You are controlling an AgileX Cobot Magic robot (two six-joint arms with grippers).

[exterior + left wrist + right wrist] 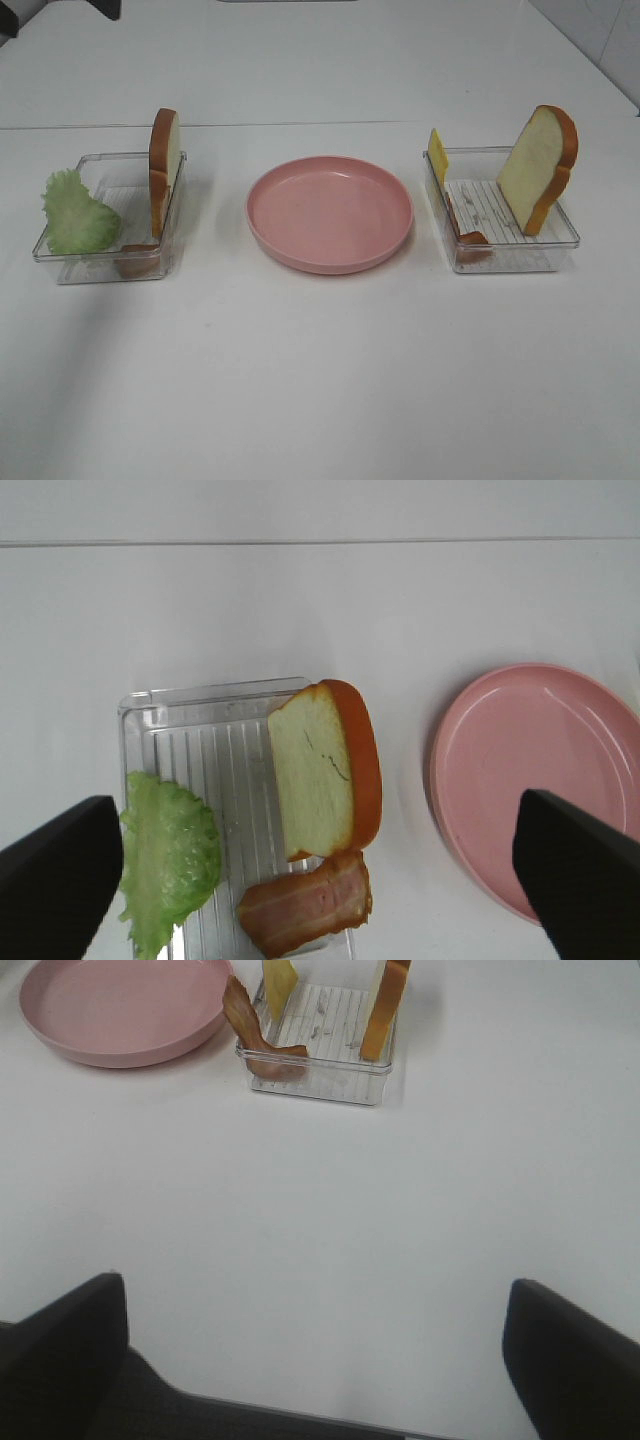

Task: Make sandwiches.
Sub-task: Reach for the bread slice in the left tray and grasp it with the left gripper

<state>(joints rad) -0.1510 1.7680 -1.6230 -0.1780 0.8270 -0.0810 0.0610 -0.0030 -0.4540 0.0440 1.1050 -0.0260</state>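
My left gripper grabs that top crust point(166, 117) next, since the upright bread slice's top edge stands above the tray's side point(177, 205).
No stacked sandwich shows; the parts sit apart in two clear trays. The left tray point(70, 268) holds green lettuce point(75, 212), an upright bread slice point(164, 155) and bacon point(135, 260). In the left wrist view the same lettuce point(170, 855), bread point(320, 770) and bacon point(305, 908) lie below my left gripper point(315, 815), which is open and holds nothing. The right tray point(520, 258) holds yellow cheese point(437, 155), bacon point(465, 232) and a leaning bread slice point(538, 168). My right gripper point(315, 1295) is open and holds nothing, well back from that tray point(320, 1080). Only the fingertips of my left gripper show in the exterior view, at the top left.
A round pink plate point(330, 212) with nothing on it stands between the two trays on the white table; it also shows in the left wrist view point(540, 770) and the right wrist view point(125, 1010). The table's front edge runs under the right gripper point(320, 1420).
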